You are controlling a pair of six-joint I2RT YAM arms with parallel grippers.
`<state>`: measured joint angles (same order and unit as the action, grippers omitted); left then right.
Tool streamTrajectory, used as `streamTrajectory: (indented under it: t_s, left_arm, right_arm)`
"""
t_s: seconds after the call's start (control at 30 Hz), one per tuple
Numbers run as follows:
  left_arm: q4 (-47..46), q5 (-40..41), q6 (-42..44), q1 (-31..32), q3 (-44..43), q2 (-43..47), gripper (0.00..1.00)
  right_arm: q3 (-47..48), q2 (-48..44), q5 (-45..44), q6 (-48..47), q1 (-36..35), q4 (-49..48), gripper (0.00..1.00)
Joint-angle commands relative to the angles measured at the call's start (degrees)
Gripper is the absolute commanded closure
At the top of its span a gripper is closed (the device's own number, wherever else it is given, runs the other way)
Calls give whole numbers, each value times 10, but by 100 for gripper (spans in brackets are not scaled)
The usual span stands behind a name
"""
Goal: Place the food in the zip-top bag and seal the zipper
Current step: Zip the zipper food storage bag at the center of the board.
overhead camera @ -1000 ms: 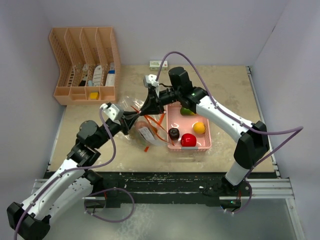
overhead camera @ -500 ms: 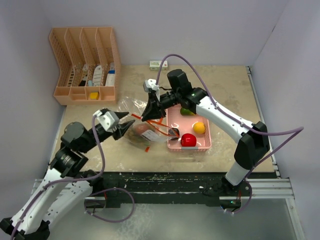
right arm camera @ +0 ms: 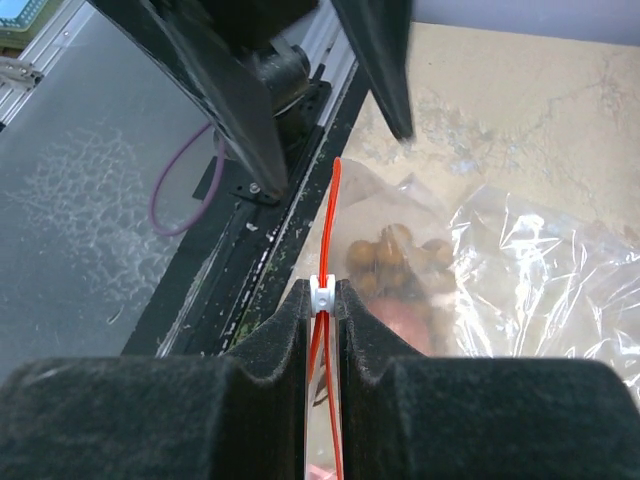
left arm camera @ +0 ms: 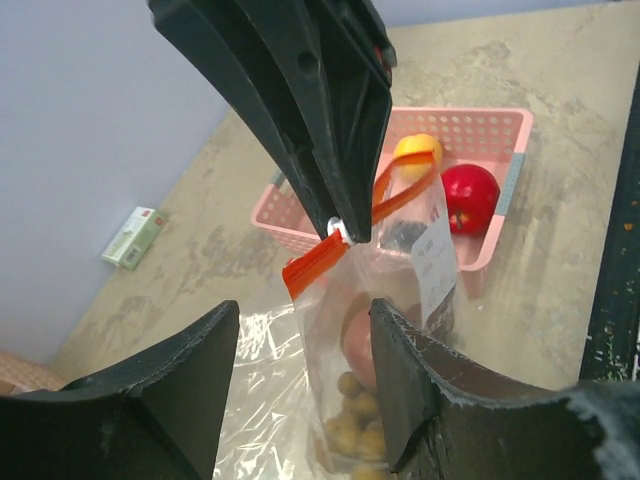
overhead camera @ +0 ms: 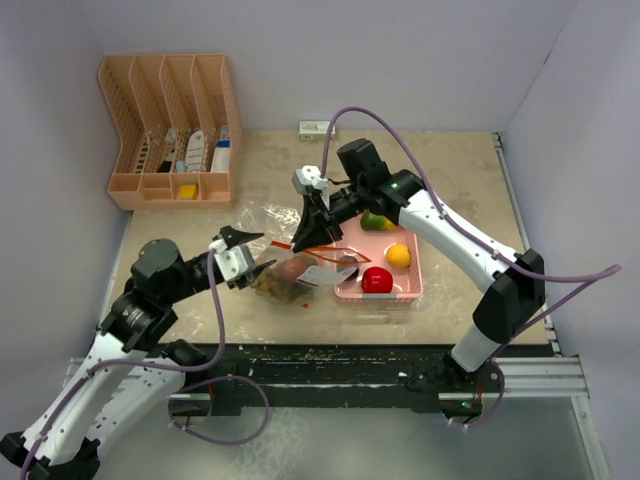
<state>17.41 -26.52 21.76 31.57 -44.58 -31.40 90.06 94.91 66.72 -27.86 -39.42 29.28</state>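
The zip-top bag's orange zipper end (overhead camera: 279, 245) (left arm camera: 306, 270) is beside the white slider. My left gripper should grab it there, so my right gripper can then seal the bag.
The clear zip-top bag (overhead camera: 292, 277) hangs from its orange zipper (left arm camera: 318, 264) beside the pink basket. It holds a cluster of tan balls (left arm camera: 355, 425) and a reddish-brown ball (left arm camera: 358, 335). My right gripper (overhead camera: 318, 226) is shut on the white zipper slider (right arm camera: 321, 293), and the bag (right arm camera: 420, 270) hangs below it. My left gripper (left arm camera: 305, 312) is open at the bag's left end, and the bag hangs between its fingers (left arm camera: 415, 380). A red apple (overhead camera: 377, 280), yellow lemon (overhead camera: 398, 255), green-orange mango (overhead camera: 375, 220) and dark ball (overhead camera: 347, 268) lie in the basket.
The pink basket (overhead camera: 420, 285) stands right of the bag. An orange file rack (overhead camera: 170, 130) stands at the back left. A small white box (overhead camera: 316, 127) lies by the back wall. The table's near edge with a black rail (overhead camera: 330, 355) is close in front of the bag.
My left gripper has let go of the bag, opened and drawn back toward the near left. My right gripper has shifted slightly right and down with the slider. The bag has sagged lower.
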Motion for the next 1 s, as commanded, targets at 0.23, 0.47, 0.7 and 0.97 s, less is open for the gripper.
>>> streamTrajectory:
  t_s: [0.23,0.47,0.7,0.97]
  left_arm:
    - [-87,-78,4,-2,-22,-104,42]
    - [-80,-119,-8,-2,-26,-125,67]
    - [-25,-169,11,-2,-53,-157,100]
    - [-31,-48,12,-2,-45,-87,100]
  right_arm:
    - [29,-28,22,-38,-2,39,87]
    - [23,-28,16,-37,-2,36,87]
    - [15,-27,13,-37,-3,36,87]
    - [-40,-27,-95,19,-2,-23,88]
